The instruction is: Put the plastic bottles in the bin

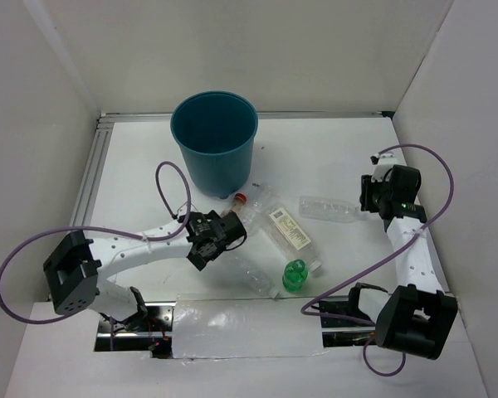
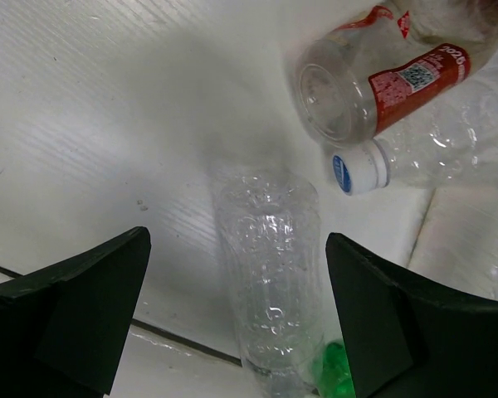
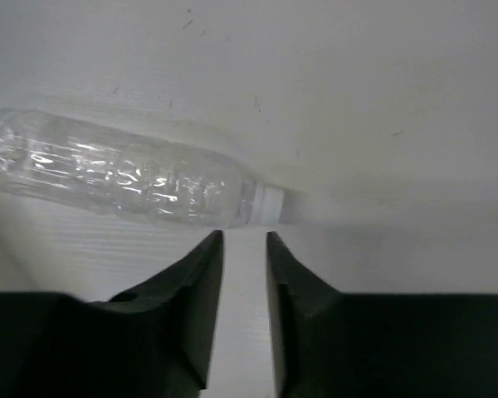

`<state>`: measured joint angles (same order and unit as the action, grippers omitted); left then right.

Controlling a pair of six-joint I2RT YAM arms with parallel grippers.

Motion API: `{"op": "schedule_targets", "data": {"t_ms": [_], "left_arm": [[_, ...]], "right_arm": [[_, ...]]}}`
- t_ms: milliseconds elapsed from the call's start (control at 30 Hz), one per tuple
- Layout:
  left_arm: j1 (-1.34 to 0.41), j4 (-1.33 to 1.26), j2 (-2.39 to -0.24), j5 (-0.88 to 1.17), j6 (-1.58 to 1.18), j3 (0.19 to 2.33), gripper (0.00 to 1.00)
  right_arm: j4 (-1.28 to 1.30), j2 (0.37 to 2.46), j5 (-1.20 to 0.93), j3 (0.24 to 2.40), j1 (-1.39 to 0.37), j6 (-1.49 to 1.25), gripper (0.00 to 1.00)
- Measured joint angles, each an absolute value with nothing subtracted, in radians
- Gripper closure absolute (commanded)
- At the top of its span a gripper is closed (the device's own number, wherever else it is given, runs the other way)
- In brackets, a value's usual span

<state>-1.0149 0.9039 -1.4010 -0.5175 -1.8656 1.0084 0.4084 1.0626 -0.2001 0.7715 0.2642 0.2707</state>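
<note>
My left gripper has white table showing between each open finger and the clear bottle, so the bottle would stay lying on the tabletop if I lifted the gripper now.
The teal-blue bin [image 1: 214, 141] stands upright at the back centre. Several plastic bottles lie on the table in front of it. My left gripper [image 1: 235, 233] [image 2: 236, 240] is open wide, and a clear crinkled bottle [image 2: 270, 290] [image 1: 251, 271] lies below, between its fingers, with a gap on each side. Beyond it lie a red-labelled bottle [image 2: 373, 79] [image 1: 251, 203] and a bottle with a white-and-blue cap [image 2: 361, 166] [image 1: 290, 236]. My right gripper [image 1: 368, 196] [image 3: 244, 236] is part open and empty, just short of the white cap [image 3: 270, 203] of another clear bottle [image 3: 116, 178] [image 1: 328, 207].
A small green plastic piece [image 1: 295, 275] [image 2: 336, 369] lies at the near end of the bottle under my left gripper. A taped strip [image 1: 232, 332] runs along the near table edge. White walls close the table in on three sides.
</note>
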Motion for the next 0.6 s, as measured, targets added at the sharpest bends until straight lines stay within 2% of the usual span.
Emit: {"op": "schedule_targets", "data": {"t_ms": [33, 67, 133, 200, 300, 367, 400, 433, 467, 600], "left_arm": [[-1.015, 0.904, -1.418, -0.516, -1.867, 1.008, 0.00], [-1.014, 0.900, -1.433, -0.512, -1.867, 1.008, 0.00], [-1.013, 0.881, -1.463, -0.509, -1.864, 1.009, 0.00], [-1.013, 0.857, -1.494, -0.507, -1.857, 1.013, 0.00], [-1.012, 0.809, -1.552, -0.503, -1.816, 1.035, 0.00], [-1.012, 0.770, -1.603, -0.494, -1.783, 1.059, 0.04], [-1.012, 0.758, -1.629, -0.488, -1.775, 1.074, 0.08], [-1.011, 0.747, -1.662, -0.479, -1.756, 1.092, 0.23], [-1.011, 0.732, -1.688, -0.470, -1.753, 1.104, 0.34], [-1.013, 0.710, -1.728, -0.447, -1.700, 1.114, 0.66]], "right_arm": [[0.408, 1.063, -0.206, 0.772, 0.264, 0.270, 0.29], [0.407, 1.063, -0.213, 0.772, 0.264, 0.270, 0.22], [0.409, 1.065, -0.229, 0.772, 0.264, 0.279, 0.14], [0.409, 1.072, -0.244, 0.772, 0.264, 0.286, 0.14], [0.410, 1.090, -0.259, 0.772, 0.264, 0.286, 0.09], [0.412, 1.099, -0.266, 0.772, 0.264, 0.287, 0.07], [0.412, 1.102, -0.268, 0.772, 0.264, 0.287, 0.06], [0.413, 1.104, -0.270, 0.773, 0.264, 0.290, 0.06], [0.414, 1.106, -0.271, 0.774, 0.264, 0.294, 0.04], [0.421, 1.135, -0.286, 0.802, 0.264, 0.318, 0.04]]}}
